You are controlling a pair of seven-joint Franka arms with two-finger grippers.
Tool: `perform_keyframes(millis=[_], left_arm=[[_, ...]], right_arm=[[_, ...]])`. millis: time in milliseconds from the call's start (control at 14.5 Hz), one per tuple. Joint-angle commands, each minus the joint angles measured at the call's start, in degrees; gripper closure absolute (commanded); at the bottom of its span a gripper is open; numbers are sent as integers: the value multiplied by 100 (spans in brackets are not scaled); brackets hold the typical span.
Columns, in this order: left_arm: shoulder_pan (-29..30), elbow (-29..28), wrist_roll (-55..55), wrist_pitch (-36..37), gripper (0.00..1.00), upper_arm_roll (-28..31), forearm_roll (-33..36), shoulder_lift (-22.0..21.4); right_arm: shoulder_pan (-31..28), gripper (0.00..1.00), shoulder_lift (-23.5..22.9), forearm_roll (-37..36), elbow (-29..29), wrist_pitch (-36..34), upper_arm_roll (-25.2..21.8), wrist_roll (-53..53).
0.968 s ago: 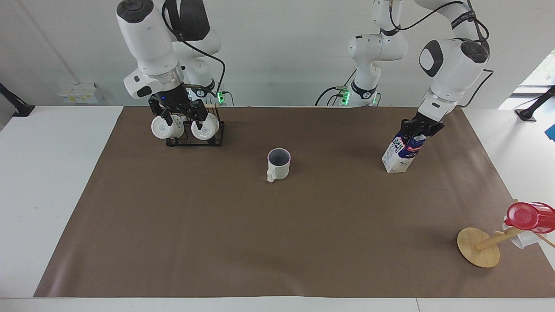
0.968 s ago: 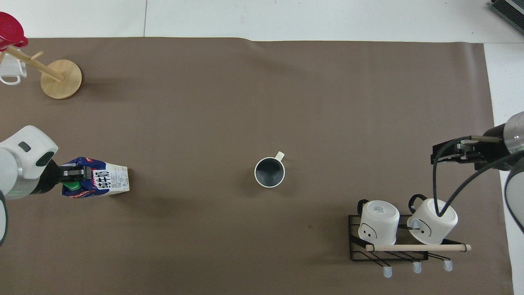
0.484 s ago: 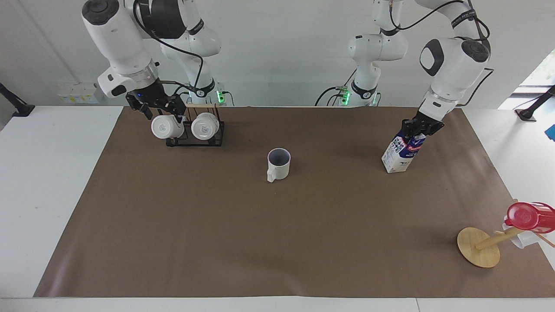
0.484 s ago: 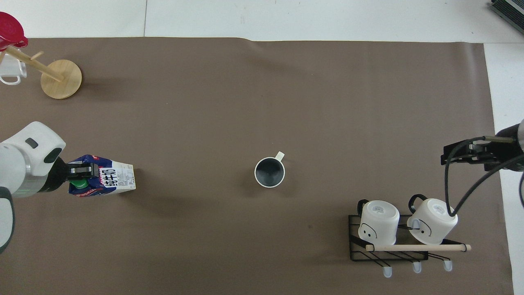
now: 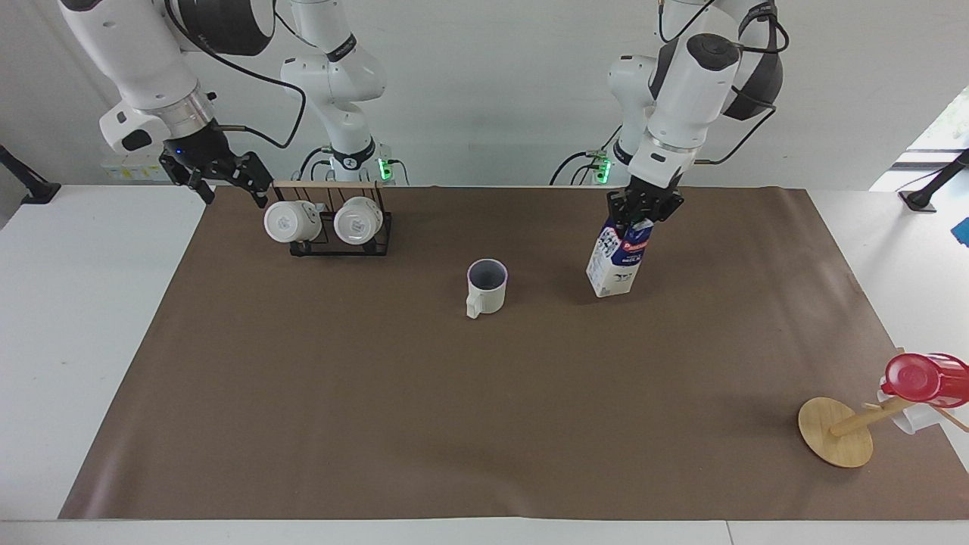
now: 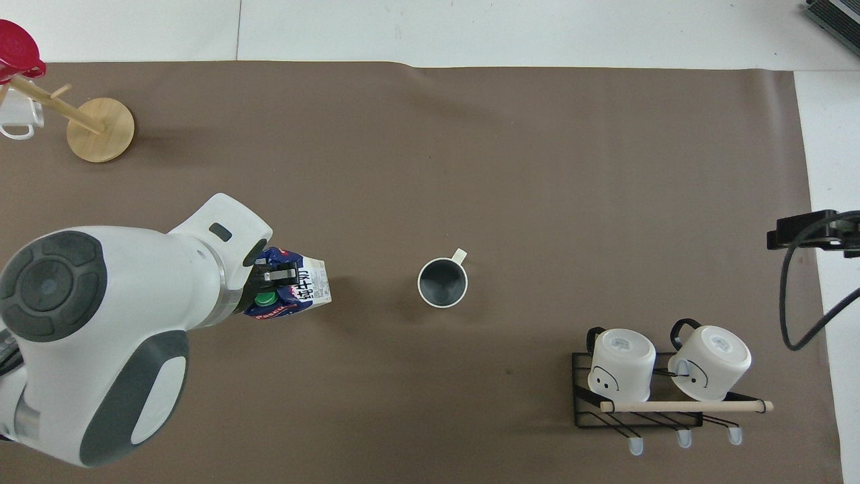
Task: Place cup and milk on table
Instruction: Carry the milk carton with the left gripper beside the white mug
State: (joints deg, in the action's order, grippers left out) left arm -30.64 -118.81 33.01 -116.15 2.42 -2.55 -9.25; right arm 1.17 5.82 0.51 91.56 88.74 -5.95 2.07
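Note:
The milk carton's base hangs tilted above the brown sheet, so it's too early to let go. My left gripper should keep hold of the milk carton, lower it about 6 cm and move it about 6 cm toward the white mug first, then let go.
The off-white cup (image 5: pixel 487 286) stands upright on the table's brown sheet (image 5: pixel 454 424), near the middle, its handle pointing away from the robots; it also shows in the overhead view (image 6: pixel 442 282). My left gripper (image 5: pixel 642 213) is shut on the top of the milk carton (image 5: pixel 618 260), which hangs tilted beside the cup toward the left arm's end, its bottom a few centimetres above the sheet. In the overhead view the milk (image 6: pixel 299 289) shows under my left gripper (image 6: pixel 277 276). My right gripper (image 5: pixel 229 184) is open and empty, raised over the sheet's edge beside the mug rack.
A black wire rack (image 5: pixel 341 244) with two white mugs (image 5: pixel 285 222) stands near the robots at the right arm's end. A wooden mug tree (image 5: pixel 836 433) carrying a red cup (image 5: pixel 922 378) stands at the left arm's end, farthest from the robots.
My left gripper has carried the milk from the left arm's end toward the cup. My right gripper has risen and drawn away from the rack toward the table's end.

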Motion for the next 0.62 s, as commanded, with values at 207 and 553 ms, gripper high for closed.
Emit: perform_keyframes(millis=[207, 553], left_arm=[[-478, 103, 505, -574, 56, 100, 62, 511], [-627, 103, 732, -742, 56, 100, 62, 793]], right_arm=[[-12, 0, 68, -24, -455, -657, 59, -216], [146, 0, 129, -86, -131, -359, 86, -163]])
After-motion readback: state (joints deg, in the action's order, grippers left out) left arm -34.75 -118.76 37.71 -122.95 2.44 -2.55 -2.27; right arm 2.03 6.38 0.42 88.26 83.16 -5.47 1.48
